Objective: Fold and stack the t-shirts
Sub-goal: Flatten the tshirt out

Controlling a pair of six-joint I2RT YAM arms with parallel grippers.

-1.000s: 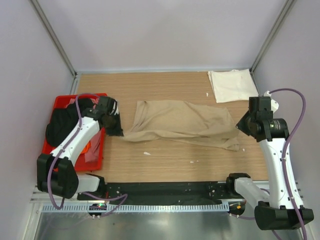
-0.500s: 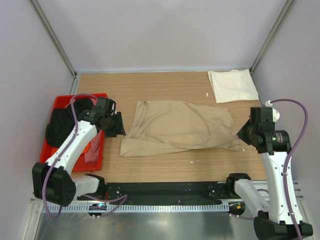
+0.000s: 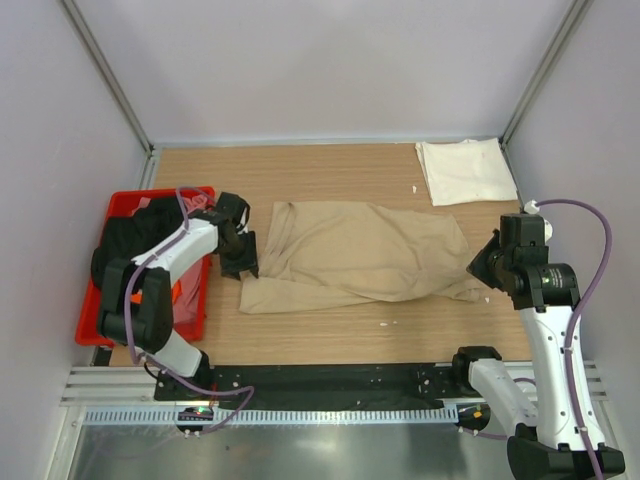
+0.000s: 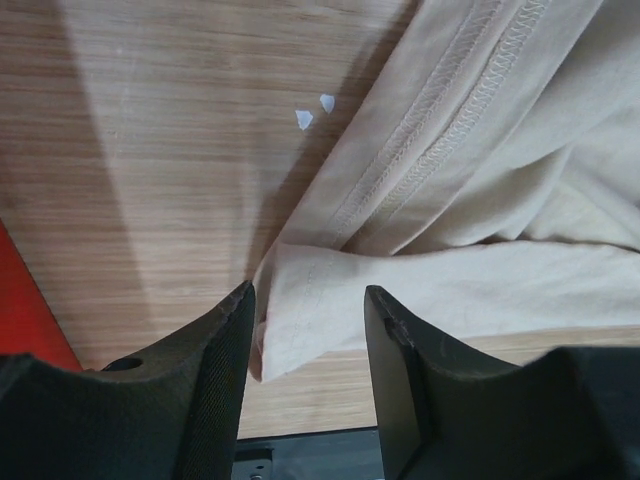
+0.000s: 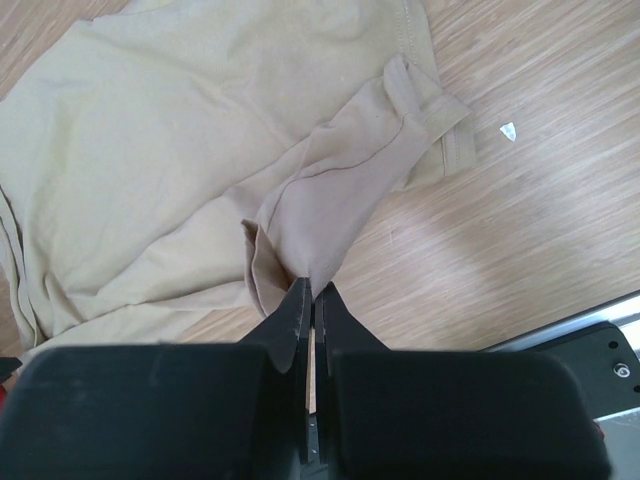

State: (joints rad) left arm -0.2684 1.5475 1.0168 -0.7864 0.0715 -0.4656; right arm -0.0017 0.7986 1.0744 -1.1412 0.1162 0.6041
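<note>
My left gripper needs to go lower before it closes on the corner of the tan shirt, because its fingers are still above the cloth in the left wrist view.
A tan t-shirt (image 3: pixel 360 252) lies spread and creased across the middle of the table. My left gripper (image 3: pixel 243 262) hovers open over its near left corner; in the left wrist view that corner (image 4: pixel 300 310) lies loose on the wood between the fingers (image 4: pixel 225 350) of the left gripper (image 4: pixel 308 312). My right gripper (image 3: pixel 478 270) is shut on the shirt's right end, and the right wrist view shows the right gripper (image 5: pixel 310 292) pinching a fold of tan cloth (image 5: pixel 330 210). A cream-white t-shirt (image 3: pixel 465 170) lies folded at the back right corner.
A red bin (image 3: pixel 160 192) stands at the left edge, holding black cloth (image 3: pixel 120 250) and something orange (image 3: pixel 178 292). Small white scraps (image 3: pixel 385 324) dot the wood. A black rail (image 3: pixel 340 380) runs along the near edge, with walls close on both sides.
My left gripper has opened and let go of the shirt's left corner, which dropped flat onto the table. The left arm moved down a little; the right gripper stayed shut on the cloth.
</note>
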